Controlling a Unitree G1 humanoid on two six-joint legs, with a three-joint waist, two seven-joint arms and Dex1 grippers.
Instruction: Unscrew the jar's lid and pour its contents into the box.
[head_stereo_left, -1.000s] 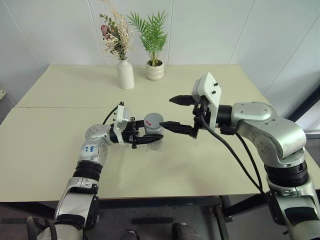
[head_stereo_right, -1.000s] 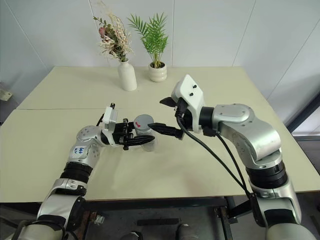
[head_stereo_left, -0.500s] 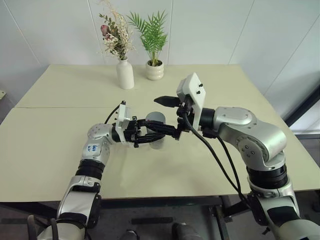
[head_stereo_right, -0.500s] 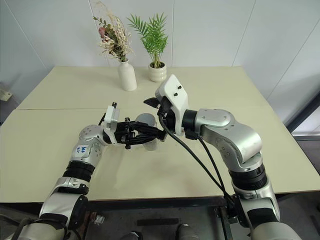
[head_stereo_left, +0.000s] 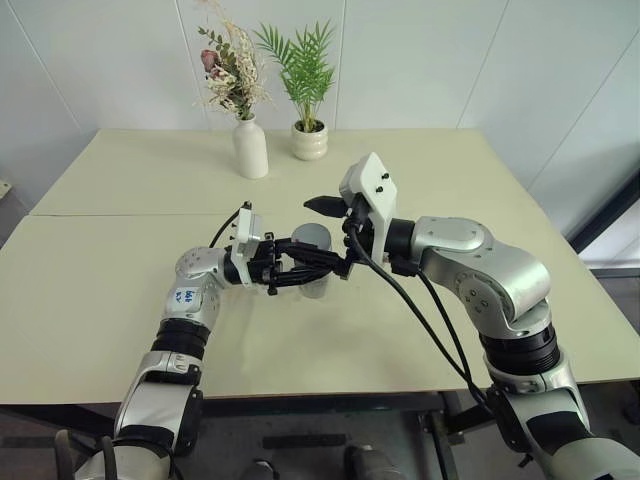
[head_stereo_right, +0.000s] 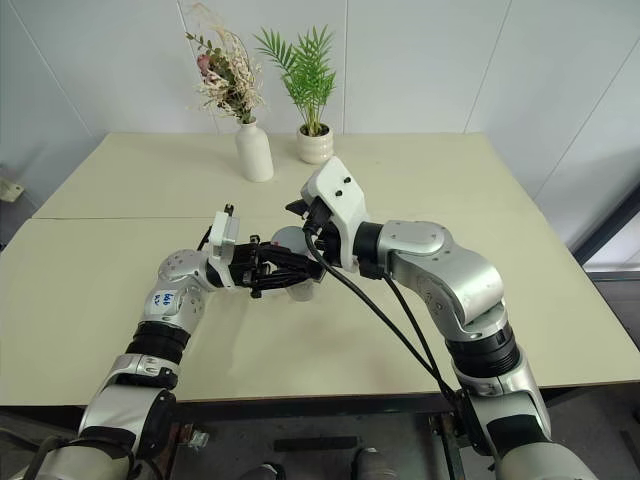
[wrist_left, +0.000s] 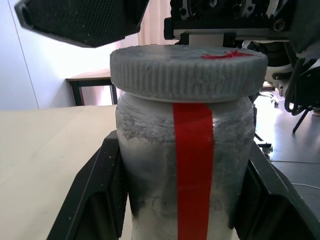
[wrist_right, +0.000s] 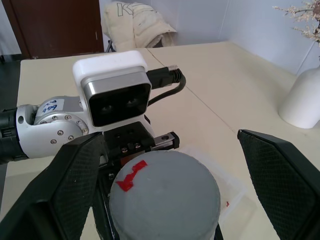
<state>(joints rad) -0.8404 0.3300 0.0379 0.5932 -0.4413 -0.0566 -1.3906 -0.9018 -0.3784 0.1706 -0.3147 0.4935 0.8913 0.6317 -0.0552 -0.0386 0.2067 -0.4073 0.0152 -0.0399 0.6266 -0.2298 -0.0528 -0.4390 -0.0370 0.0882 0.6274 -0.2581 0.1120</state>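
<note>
My right gripper needs to lower before it closes, because my fingers are still above the lid. Closing now would miss the grey lid (head_stereo_left: 312, 235) (wrist_right: 165, 197).
The silver-grey jar (head_stereo_left: 313, 272) with a red stripe (wrist_left: 194, 165) is held upright well above the table, and my left gripper (head_stereo_left: 308, 274) is shut on its body from the left. Its ribbed grey lid (wrist_left: 187, 72) sits on top and carries a red mark (wrist_right: 131, 180). My right gripper (head_stereo_left: 326, 236) stands open, its fingers still above the lid, apart from it. A corner of the clear box (wrist_right: 234, 196) shows on the table under the jar. The contents are hidden inside the jar.
At the back of the beige table (head_stereo_left: 120, 280) stand a white vase (head_stereo_left: 250, 147) of dried flowers and a round white plant pot (head_stereo_left: 309, 141). Black cables (head_stereo_left: 420, 310) hang from my right wrist over the table's right part.
My right gripper has come in from the right, still open, and is now just above the lid. The left gripper and the jar have kept still.
</note>
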